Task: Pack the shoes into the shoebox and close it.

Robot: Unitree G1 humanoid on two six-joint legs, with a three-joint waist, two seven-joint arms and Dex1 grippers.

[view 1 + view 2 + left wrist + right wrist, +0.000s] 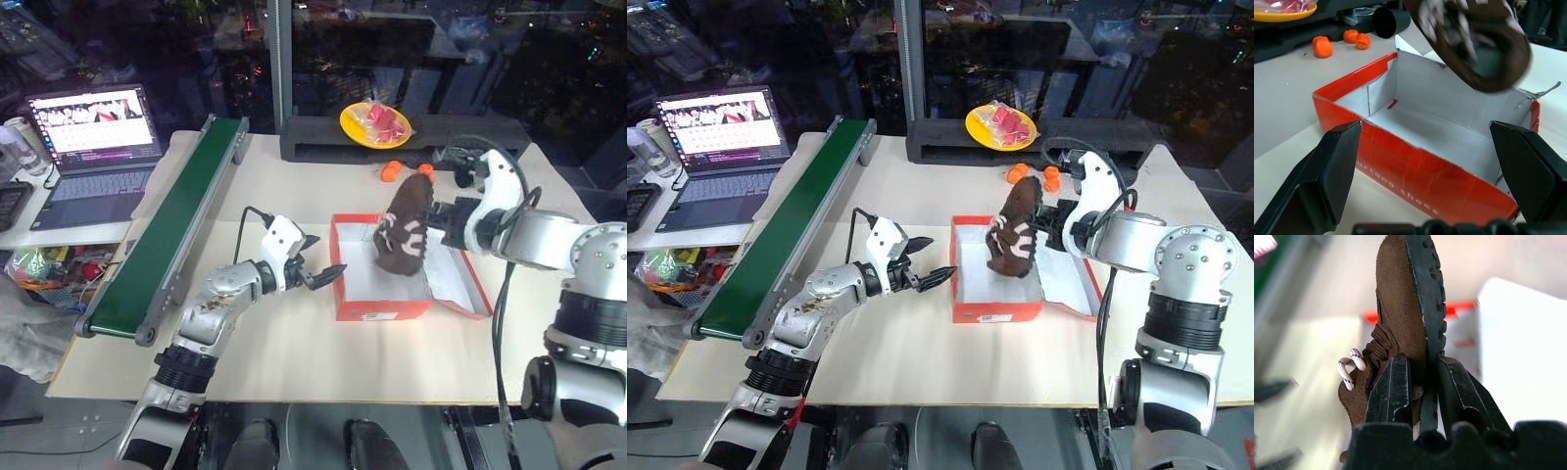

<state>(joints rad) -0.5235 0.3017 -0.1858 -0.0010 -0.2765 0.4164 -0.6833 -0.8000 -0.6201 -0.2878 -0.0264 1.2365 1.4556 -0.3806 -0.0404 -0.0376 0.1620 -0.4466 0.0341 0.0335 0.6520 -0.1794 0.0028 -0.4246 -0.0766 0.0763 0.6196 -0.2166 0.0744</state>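
I need to lower the shoe with my right gripper before I let go of it. The brown shoe's lower end (399,264) is above the shoebox's white bottom.
The red-orange shoebox (382,309) stands open in the middle of the table, its white inside bare in the left wrist view, and its lid (458,282) lies flat to the right. A dark brown shoe (404,231) with white laces hangs over the box, toe tilted up. My right gripper (1422,363) is shut on its sole edge and side, coming in from the box's right. At the box's left end wall (1415,169) my left gripper (320,275) is level and open, with nothing between its fingers (1327,176).
A green conveyor belt (176,220) runs along the table's left side, with a laptop (93,137) beyond it. A yellow plate (375,124) rests on a black ledge at the back. Small orange pieces (392,170) lie just behind the box.
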